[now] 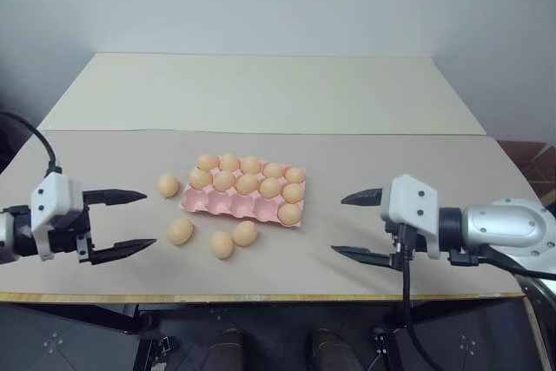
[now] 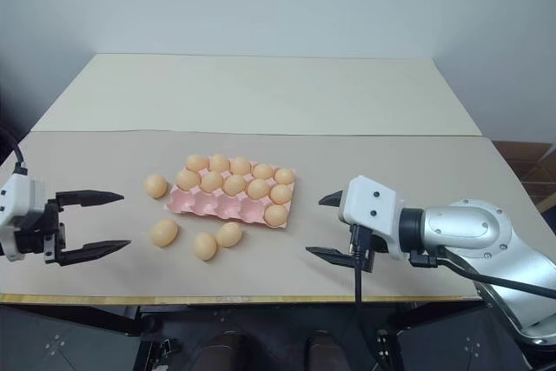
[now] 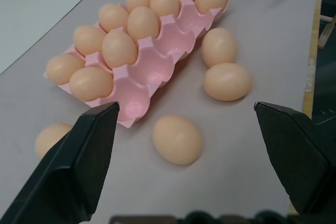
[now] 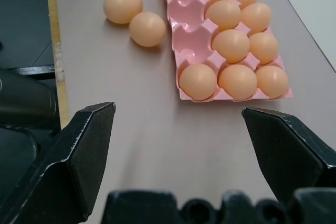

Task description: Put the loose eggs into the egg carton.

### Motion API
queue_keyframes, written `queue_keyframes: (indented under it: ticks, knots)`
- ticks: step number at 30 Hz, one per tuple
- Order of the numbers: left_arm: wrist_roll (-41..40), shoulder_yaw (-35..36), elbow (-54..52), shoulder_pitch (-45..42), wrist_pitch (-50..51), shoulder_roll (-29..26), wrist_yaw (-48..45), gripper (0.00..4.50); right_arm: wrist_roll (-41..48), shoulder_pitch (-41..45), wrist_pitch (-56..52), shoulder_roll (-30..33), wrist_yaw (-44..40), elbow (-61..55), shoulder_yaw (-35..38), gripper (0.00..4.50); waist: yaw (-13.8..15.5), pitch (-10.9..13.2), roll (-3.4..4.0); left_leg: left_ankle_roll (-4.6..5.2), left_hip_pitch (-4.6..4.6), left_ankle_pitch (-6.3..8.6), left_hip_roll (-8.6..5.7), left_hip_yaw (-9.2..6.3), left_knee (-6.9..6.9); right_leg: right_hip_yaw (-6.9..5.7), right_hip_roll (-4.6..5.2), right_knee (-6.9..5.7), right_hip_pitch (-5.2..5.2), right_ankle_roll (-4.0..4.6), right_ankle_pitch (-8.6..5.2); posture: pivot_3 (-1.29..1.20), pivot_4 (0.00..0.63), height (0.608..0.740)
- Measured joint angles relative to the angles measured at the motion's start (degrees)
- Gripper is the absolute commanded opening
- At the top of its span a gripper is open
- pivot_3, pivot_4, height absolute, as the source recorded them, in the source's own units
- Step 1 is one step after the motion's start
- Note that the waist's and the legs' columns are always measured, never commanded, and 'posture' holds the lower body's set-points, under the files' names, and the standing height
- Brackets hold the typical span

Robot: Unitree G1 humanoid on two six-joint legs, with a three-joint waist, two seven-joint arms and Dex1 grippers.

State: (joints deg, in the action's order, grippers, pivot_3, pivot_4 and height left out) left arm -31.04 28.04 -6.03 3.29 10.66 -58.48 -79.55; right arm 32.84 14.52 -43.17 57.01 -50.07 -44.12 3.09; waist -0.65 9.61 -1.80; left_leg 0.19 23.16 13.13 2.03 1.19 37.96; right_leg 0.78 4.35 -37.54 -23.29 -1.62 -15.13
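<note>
My right gripper picks up a loose egg by its long sides next, to fill an empty cup in the carton (image 1: 228, 204) (image 4: 190, 43).
The pink egg carton (image 1: 228, 204) lies in the middle of the table, its two far rows full of eggs and one egg in the right end cup of the near row. Several loose eggs lie around it: one egg (image 1: 168, 184) off its left end, another egg (image 1: 181, 231) nearer the front, and two eggs (image 1: 221, 244) (image 1: 244, 233) side by side before the carton. My left gripper (image 1: 149, 219) hovers open, left of the eggs, empty. My right gripper (image 1: 338, 225) is open and empty, right of the carton. The left wrist view shows the nearest loose egg (image 3: 177, 139) ahead of the open fingers.
The carton and eggs rest on a tan mat (image 1: 391, 162); a cream tabletop (image 1: 261, 93) stretches behind it to a grey wall. The table's front edge (image 1: 261, 298) runs just below both grippers. A black cable (image 1: 405, 284) hangs from the right wrist.
</note>
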Motion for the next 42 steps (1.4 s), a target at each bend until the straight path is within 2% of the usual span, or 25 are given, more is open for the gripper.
queue_keyframes:
  ticks: [8,14,19,25,39,42]
  knots:
    - [-0.44,2.61,-2.47,4.64,0.66,-0.08,-0.10,4.49,-0.06,1.55,-0.04,0.28,-0.86,-0.10,-1.33,4.50,-0.03,0.00,0.00,0.00,-0.01,0.00,0.01,0.03,0.00,0.01,0.00,0.00,0.00,0.00,0.00,0.00,0.150,0.740]
    - [-1.37,5.12,-6.39,7.08,2.91,-0.08,0.00,4.49,-3.44,7.78,-1.78,-6.59,3.14,0.94,-13.41,4.50,-0.19,-0.01,-0.02,0.00,0.01,0.00,0.04,0.04,-0.01,0.04,-0.04,0.00,-0.08,0.02,0.00,0.00,0.150,0.740]
    - [-2.29,6.95,-8.38,9.34,4.51,-0.11,-0.35,4.49,-6.92,12.96,-3.47,-14.93,6.26,2.55,-22.94,4.50,-0.18,-0.01,-0.02,0.00,0.02,0.00,0.03,0.03,-0.04,0.04,-0.05,-0.02,-0.12,0.02,0.00,0.00,0.150,0.740]
    - [-1.93,7.40,-9.11,10.90,4.53,-0.10,-0.21,4.49,-11.79,16.95,-3.69,-21.83,7.86,7.32,-31.40,4.50,-0.05,-0.02,-0.02,0.00,0.01,0.00,0.00,0.03,-0.04,0.02,-0.02,-0.03,-0.11,0.04,0.01,0.00,0.150,0.740]
    - [-1.76,7.94,-9.69,12.50,4.52,0.13,0.15,4.49,-20.71,18.89,-0.58,-27.56,5.16,19.53,-40.41,4.50,-0.14,-0.02,-0.02,0.00,0.03,0.00,0.00,0.06,-0.04,0.03,-0.03,-0.06,-0.17,0.04,0.01,0.00,0.150,0.740]
    - [-1.62,8.06,-10.76,13.38,4.45,0.75,0.28,4.49,-23.16,19.00,0.77,-30.98,5.63,24.62,-41.20,4.50,-0.21,-0.02,-0.04,0.00,0.01,0.00,0.02,0.09,-0.04,0.05,-0.05,-0.11,-0.18,0.05,0.02,0.00,0.150,0.740]
